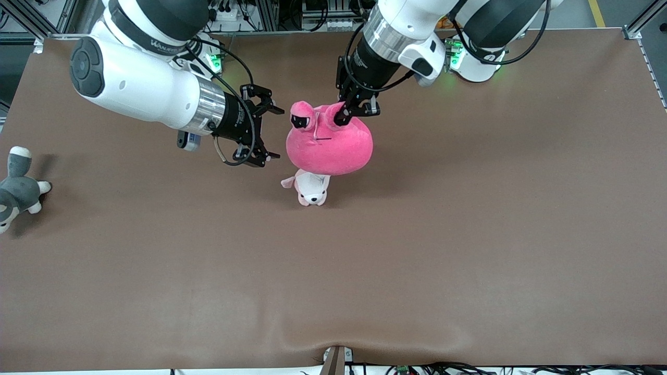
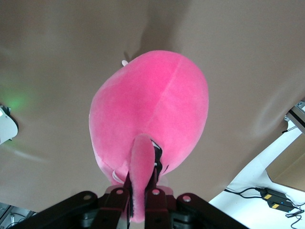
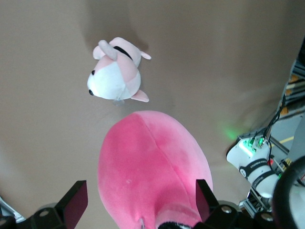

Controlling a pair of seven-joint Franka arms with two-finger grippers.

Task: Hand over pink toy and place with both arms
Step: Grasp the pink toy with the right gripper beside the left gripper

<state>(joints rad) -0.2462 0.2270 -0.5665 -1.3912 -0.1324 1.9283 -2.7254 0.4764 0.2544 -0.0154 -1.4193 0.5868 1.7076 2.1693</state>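
I will grab the pink toy by its free eye stalk with my right gripper next. Then I can place it.
The pink toy hangs in the air over the middle of the table. My left gripper is shut on one of its eye stalks and holds it up from above. The toy's round body fills the left wrist view. My right gripper is open, level with the toy, beside its other eye stalk. In the right wrist view its two fingers stand wide on either side of the toy's body, apart from it.
A small pale pink-and-white puppy plush lies on the table under the hanging toy; it also shows in the right wrist view. A grey-and-white plush lies at the table edge toward the right arm's end.
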